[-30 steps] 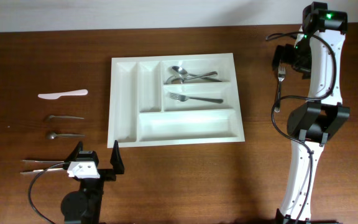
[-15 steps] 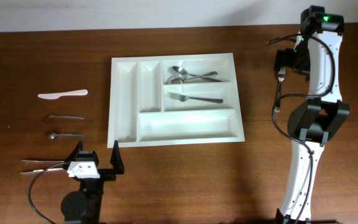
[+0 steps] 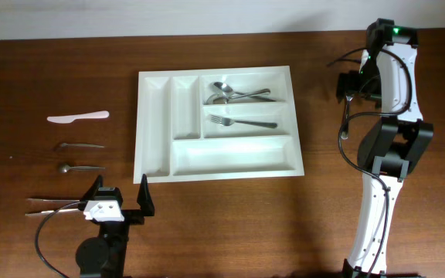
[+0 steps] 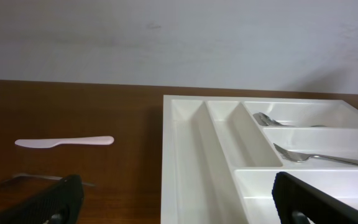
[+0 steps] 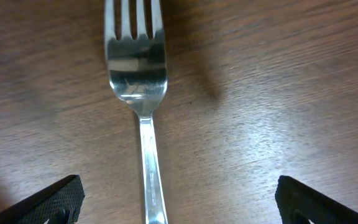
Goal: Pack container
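My right gripper is above the fork's handle and should come down before it closes. The handle is on the wood below my fingers, so they would miss it if they closed now.
The container (image 3: pixel 230 157) is a white compartment tray at the table's middle, also seen in the left wrist view (image 4: pixel 229 162). Spoons (image 3: pixel 234 94) lie in its upper right compartment. A fork (image 3: pixel 242 121) lies in the compartment below them. A loose metal fork (image 3: pixel 347 116) lies on the wood at the far right. My right gripper (image 3: pixel 358 81) hovers over it, open. In the right wrist view the fork (image 5: pixel 138 68) runs between the wide-apart fingers of that gripper (image 5: pixel 179 202), untouched. My left gripper (image 3: pixel 120 189) stands open near the front left, facing the tray's left edge (image 4: pixel 179 202).
On the wood at the left lie a white plastic knife (image 3: pixel 78 117) (image 4: pixel 64 142), two metal spoons (image 3: pixel 82 144) (image 3: pixel 79 167) and further metal utensils (image 3: pixel 52 205) beside the left arm. The right arm's white links and cables (image 3: pixel 377 185) run down the right side.
The right arm's wrist has swung a little to the left over the loose fork. The left arm and all cutlery have stayed in place.
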Motion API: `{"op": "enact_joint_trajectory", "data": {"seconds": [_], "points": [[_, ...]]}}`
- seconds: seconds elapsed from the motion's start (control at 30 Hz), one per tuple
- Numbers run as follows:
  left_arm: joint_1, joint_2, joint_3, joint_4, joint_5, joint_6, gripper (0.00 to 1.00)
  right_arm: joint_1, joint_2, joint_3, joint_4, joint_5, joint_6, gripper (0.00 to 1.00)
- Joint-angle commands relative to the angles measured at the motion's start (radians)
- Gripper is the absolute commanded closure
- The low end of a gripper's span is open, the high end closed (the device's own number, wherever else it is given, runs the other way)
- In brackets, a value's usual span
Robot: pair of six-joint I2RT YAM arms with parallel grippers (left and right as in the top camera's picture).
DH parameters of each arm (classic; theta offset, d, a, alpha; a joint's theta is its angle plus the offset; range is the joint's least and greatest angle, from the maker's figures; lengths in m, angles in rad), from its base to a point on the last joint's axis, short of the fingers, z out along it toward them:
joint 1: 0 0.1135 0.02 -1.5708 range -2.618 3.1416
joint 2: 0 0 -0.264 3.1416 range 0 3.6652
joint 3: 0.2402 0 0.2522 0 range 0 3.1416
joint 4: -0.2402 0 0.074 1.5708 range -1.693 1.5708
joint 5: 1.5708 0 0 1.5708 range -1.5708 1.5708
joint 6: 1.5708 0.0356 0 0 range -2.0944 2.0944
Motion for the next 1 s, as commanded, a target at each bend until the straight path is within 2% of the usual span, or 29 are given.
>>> {"op": "enact_joint_trajectory", "data": {"seconds": [0.0, 0.97], "points": [[0.001, -0.009, -0.006, 0.000, -0.001, 0.016, 0.01, -0.001, -0.004, -0.031, 0.011, 0.016, -0.009, 0.00], [0.001, -0.009, -0.006, 0.000, -0.001, 0.016, 0.01, -0.001, -0.004, -0.125, 0.047, 0.035, -0.013, 0.01]]}}
